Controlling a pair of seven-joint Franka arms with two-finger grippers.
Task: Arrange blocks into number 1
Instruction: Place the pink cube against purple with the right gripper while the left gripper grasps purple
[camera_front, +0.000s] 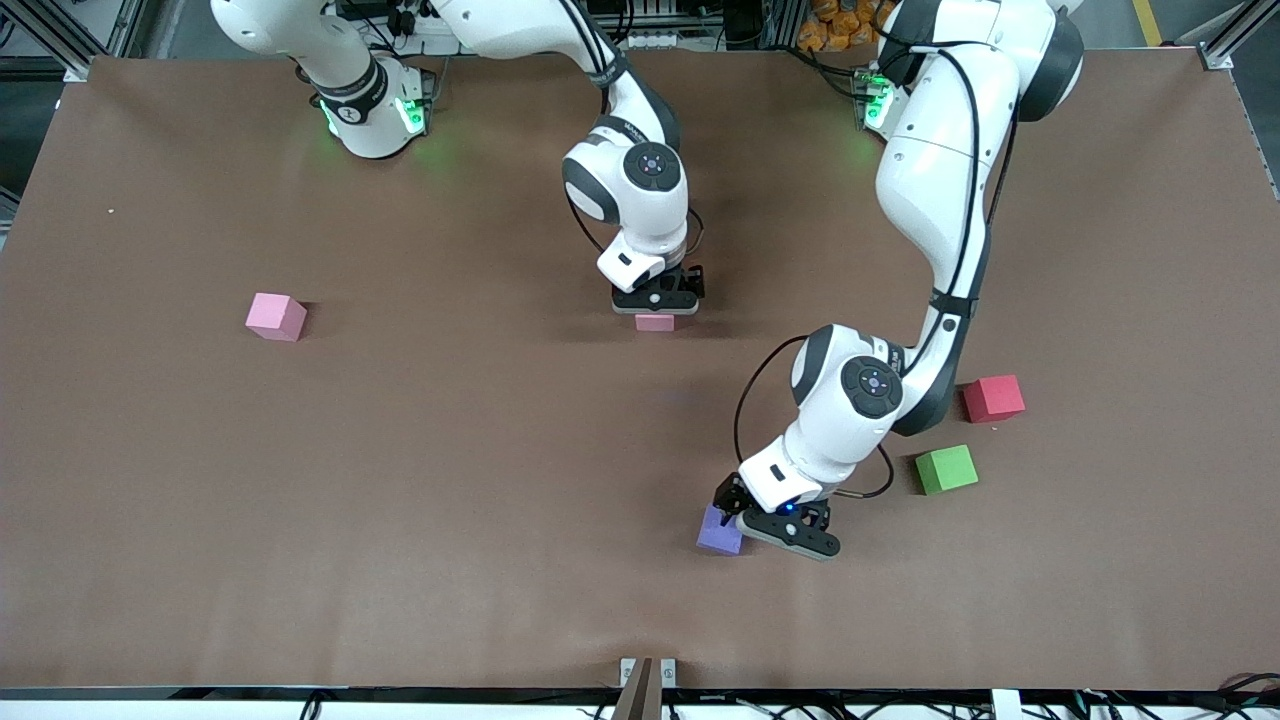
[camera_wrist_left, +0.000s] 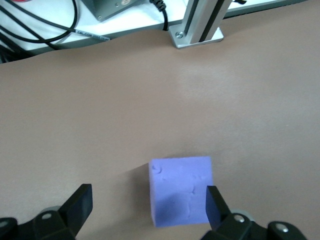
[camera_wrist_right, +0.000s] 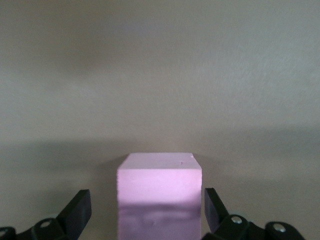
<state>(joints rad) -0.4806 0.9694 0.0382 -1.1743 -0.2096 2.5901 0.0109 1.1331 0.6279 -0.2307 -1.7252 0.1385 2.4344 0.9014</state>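
Note:
Next, my left gripper grips the purple block by its opposite sides to build the number beside the pale pink block (camera_front: 655, 322).
A purple block (camera_front: 719, 531) lies on the table near the front camera. My left gripper (camera_front: 738, 518) is above it and open. In the left wrist view the purple block (camera_wrist_left: 181, 190) sits off-centre in the left gripper (camera_wrist_left: 148, 206), close against one finger (camera_wrist_left: 215, 206). At the table's middle a pale pink block (camera_front: 655, 322) rests under my right gripper (camera_front: 656, 304). The right wrist view shows that pink block (camera_wrist_right: 160, 192) inside the open right gripper (camera_wrist_right: 146, 209), with a gap on each side. The light blue, orange and second purple blocks are out of view.
Another pink cube (camera_front: 276, 316) sits toward the right arm's end of the table. A red cube (camera_front: 993, 398) and a green cube (camera_front: 946, 469) lie beside the left arm's elbow. The brown table (camera_front: 400, 480) stretches wide around them.

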